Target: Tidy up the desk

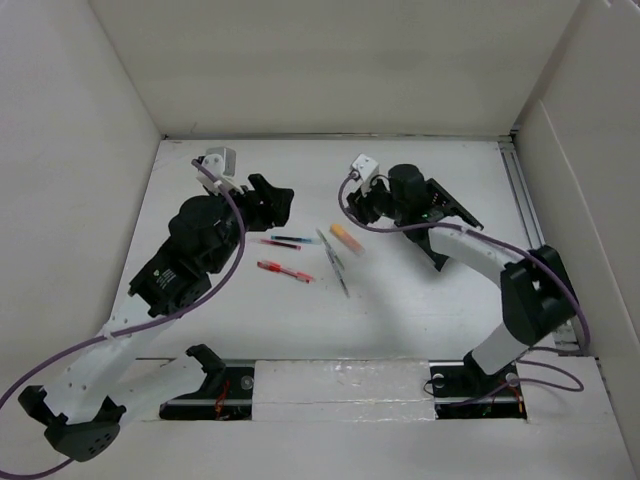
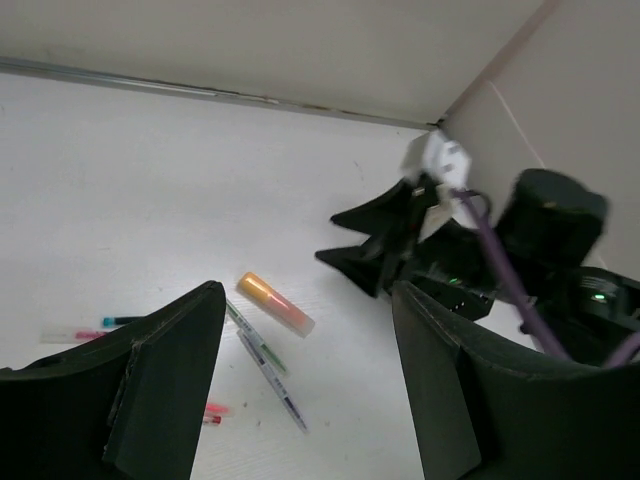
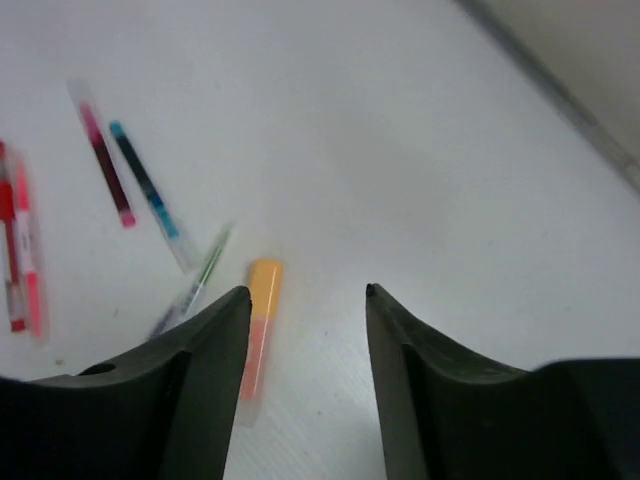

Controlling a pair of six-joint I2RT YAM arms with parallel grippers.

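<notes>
My right gripper grabs the orange highlighter by its orange end next, which leaves the clear pink end free to enter the black holder.
The white desk holds a loose cluster of pens between my two grippers. An orange highlighter lies at its right end; it also shows in the left wrist view and the right wrist view. A green pen and a grey pen lie beside it. A teal pen, a dark red pen and red pens lie further left. My left gripper is open and empty above the cluster's left side. My right gripper is open and empty, just right of the highlighter.
White walls close the desk at the back and both sides. A metal rail runs along the right edge. The right gripper shows in the left wrist view, close to the highlighter. A mounting rail crosses the near edge.
</notes>
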